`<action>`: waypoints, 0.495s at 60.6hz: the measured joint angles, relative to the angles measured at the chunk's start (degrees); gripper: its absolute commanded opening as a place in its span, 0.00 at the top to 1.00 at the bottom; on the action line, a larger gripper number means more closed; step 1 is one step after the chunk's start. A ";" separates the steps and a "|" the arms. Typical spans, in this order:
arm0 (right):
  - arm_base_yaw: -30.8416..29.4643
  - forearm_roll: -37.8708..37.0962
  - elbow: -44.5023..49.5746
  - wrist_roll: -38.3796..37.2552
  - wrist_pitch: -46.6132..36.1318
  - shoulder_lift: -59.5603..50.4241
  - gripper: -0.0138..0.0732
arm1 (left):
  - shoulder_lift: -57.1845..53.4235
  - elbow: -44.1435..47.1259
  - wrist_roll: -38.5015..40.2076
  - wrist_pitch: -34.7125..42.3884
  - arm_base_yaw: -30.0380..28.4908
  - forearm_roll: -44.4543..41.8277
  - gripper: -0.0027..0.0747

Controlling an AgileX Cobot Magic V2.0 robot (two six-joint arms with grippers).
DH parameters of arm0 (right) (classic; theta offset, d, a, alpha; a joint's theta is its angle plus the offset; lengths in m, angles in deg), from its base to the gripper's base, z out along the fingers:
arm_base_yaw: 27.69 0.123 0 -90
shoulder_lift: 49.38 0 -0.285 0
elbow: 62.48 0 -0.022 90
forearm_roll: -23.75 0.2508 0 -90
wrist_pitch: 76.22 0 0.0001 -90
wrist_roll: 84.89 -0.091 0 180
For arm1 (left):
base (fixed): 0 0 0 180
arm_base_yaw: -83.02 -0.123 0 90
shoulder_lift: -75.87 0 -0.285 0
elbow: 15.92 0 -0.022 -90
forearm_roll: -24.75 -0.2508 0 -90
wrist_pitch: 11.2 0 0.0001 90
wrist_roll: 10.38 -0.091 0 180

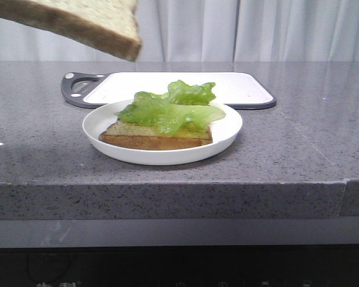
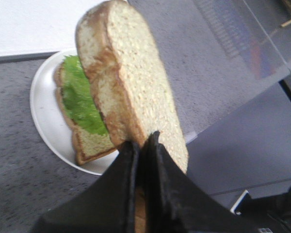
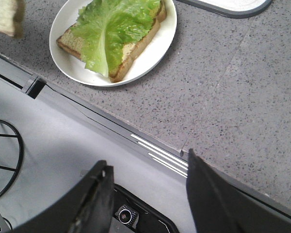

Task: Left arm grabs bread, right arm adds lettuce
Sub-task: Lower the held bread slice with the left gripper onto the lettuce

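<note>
The bread [image 1: 78,21] is high above the lettuce on the plate. My left gripper needs to bring it down onto the lettuce before letting go.
My left gripper [image 2: 143,141] is shut on the bread [image 2: 131,82], a thick slice with brown crust and pale crumb, held on edge in the air. In the front view the bread [image 1: 78,21] hangs high at the top left, above and left of the white plate [image 1: 161,156]; neither gripper shows there. On the plate a thinner, darker slice [image 1: 155,140] lies flat with the green lettuce [image 1: 173,107] spread on it. My right gripper [image 3: 147,161] is open and empty, over the front edge of the counter, away from the plate [image 3: 167,34] and lettuce [image 3: 111,29].
A white cutting board [image 1: 239,89] with a dark grey rim lies behind the plate. The grey speckled counter ends in a front edge [image 1: 167,191]. A white curtain hangs at the back.
</note>
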 measured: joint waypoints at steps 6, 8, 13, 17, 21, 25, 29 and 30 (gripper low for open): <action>0.00 0.00 0.00 -0.10 0.10 0.00 0.42 | 4.05 -0.35 -2.12 0.00 2.25 2.77 0.99; 0.00 0.00 0.00 -0.10 0.10 0.00 0.42 | 5.66 -0.80 -2.73 0.10 3.08 3.21 0.99; 0.00 0.00 0.00 -0.10 0.21 0.00 0.42 | 9.73 -2.45 -3.43 0.13 4.90 3.75 0.99; 0.00 0.00 0.00 -0.10 0.21 0.00 0.42 | 12.74 -4.24 -3.68 0.13 6.08 4.02 0.99; 0.00 0.00 0.00 -0.10 0.21 0.00 0.42 | 15.90 -6.29 -3.79 -0.38 6.87 4.59 0.99; 0.00 0.00 0.00 -0.10 0.21 0.00 0.42 | 18.55 -7.73 -3.90 -0.90 7.16 5.66 0.99; 0.00 0.00 0.00 -0.10 0.21 0.00 0.42 | 21.31 -8.96 -4.26 -1.59 7.29 6.94 0.99; 0.00 0.00 0.00 -0.10 0.21 0.00 0.42 | 21.83 -9.07 -4.26 -1.60 7.29 7.06 0.99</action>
